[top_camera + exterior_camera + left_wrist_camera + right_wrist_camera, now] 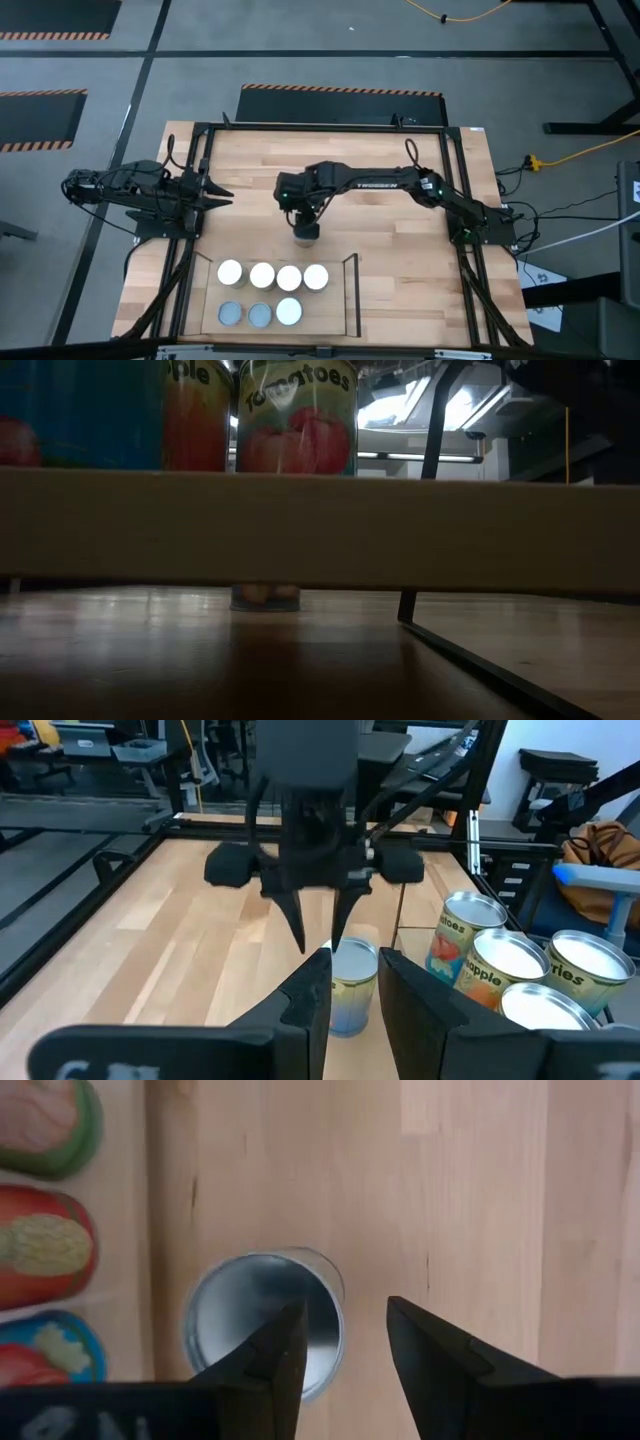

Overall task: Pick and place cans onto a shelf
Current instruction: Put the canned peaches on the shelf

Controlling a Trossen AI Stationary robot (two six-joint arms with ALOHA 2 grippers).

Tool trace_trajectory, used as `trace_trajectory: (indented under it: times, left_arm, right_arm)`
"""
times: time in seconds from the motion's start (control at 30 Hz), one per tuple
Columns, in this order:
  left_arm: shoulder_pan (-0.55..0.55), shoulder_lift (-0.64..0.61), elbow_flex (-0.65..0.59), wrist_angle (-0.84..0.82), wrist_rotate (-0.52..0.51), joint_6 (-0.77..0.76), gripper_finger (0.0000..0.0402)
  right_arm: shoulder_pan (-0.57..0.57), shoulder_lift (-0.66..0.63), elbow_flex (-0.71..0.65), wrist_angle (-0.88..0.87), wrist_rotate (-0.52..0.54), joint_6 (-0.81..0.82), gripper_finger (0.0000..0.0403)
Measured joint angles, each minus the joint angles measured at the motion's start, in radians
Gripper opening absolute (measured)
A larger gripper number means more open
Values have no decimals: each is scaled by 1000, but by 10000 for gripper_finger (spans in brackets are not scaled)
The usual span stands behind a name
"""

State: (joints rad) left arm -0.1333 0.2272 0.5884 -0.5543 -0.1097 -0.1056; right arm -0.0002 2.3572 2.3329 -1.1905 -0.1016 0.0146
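I need to put the lone can onto the shelf, so my right gripper should next grab the can by its silver top rim.
A lone can with a silver top stands upright on its base on the wooden table, just beyond the shelf's far edge. My right gripper hangs open a little above it, pointing steeply down; the can top lies mostly under one finger rather than in the gap. From the left wrist view its fingertips end just above the can. The shelf at the table's near side carries several upright cans in two rows. My left gripper waits open at the table's left.
The shelf's black rails rise at its right end, with free board beside the front row's last can. In the low view the shelf board spans the picture, with labelled cans on top. Bare table lies to the right.
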Motion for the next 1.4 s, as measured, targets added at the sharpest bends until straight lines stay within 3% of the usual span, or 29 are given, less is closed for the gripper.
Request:
trace_trajectory:
  times: [1.2, 1.4]
  left_arm:
    - [0, 0, 0, -1, 0, -27, 79]
    - [0, 0, 0, -1, 0, -27, 79]
  right_arm:
    - [-4, 57, 2, -8, -9, -16, 110]
    - [-3, 57, 2, -5, -10, -16, 78]
